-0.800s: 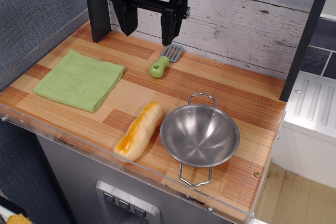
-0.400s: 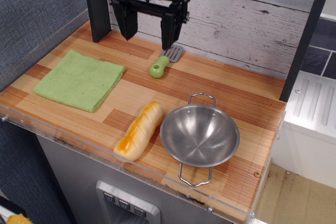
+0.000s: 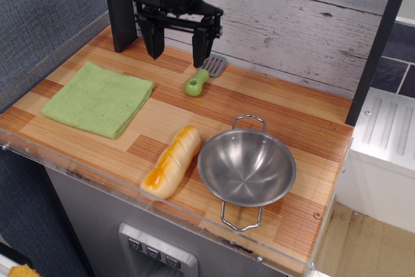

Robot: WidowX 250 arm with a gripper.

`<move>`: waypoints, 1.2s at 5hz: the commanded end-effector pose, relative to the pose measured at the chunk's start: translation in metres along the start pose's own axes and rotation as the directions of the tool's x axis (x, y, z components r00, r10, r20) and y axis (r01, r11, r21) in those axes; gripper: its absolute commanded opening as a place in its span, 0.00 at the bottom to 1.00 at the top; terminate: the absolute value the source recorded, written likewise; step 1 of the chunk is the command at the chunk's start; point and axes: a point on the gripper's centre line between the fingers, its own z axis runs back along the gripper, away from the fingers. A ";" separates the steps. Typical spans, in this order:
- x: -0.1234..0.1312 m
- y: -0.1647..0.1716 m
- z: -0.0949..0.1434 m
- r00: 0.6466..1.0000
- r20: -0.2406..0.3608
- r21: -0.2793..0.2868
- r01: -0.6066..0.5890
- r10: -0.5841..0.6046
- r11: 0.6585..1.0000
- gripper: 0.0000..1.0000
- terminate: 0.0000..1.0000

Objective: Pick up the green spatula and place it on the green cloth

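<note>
The spatula should go on the green cloth [image 3: 99, 98], so my gripper should next pick up the green spatula by its lime-green handle [image 3: 198, 81] and then lay it there.
The green spatula [image 3: 200, 80] lies on the wooden counter near the back wall, its lime-green handle toward the front left and its grey slotted blade toward the wall. The green cloth [image 3: 99, 98] lies flat at the left of the counter. My black gripper [image 3: 177, 55] hangs open above the counter at the back, just left of the spatula. Its right finger [image 3: 201, 48] stands close beside the blade, and its left finger [image 3: 154, 42] is further left. The gripper holds nothing.
A toy bread loaf [image 3: 171, 161] lies at the front middle. A steel bowl with wire handles [image 3: 247, 168] sits to its right. A dark post [image 3: 120, 6] stands at the back left. A clear plastic lip [image 3: 97, 174] runs along the front edge.
My gripper has lowered and moved back toward the wall, and its fingers stand as far apart as before. The spatula, cloth, bread and bowl have not moved.
</note>
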 end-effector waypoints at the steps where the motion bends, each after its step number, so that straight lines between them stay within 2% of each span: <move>1: 0.026 0.004 -0.023 0.992 0.122 0.012 -0.025 0.024 1.000 1.00 0.00; 2: 0.022 -0.002 -0.032 0.992 0.121 0.001 -0.034 0.034 0.999 1.00 0.00; 3: 0.023 -0.001 -0.038 0.994 0.096 -0.014 -0.047 0.048 0.999 1.00 0.00; 5: 0.025 0.002 -0.055 0.996 0.063 -0.001 -0.059 0.059 0.998 1.00 0.00; 6: 0.025 0.005 -0.056 0.995 0.063 -0.003 -0.071 0.071 0.997 0.00 0.00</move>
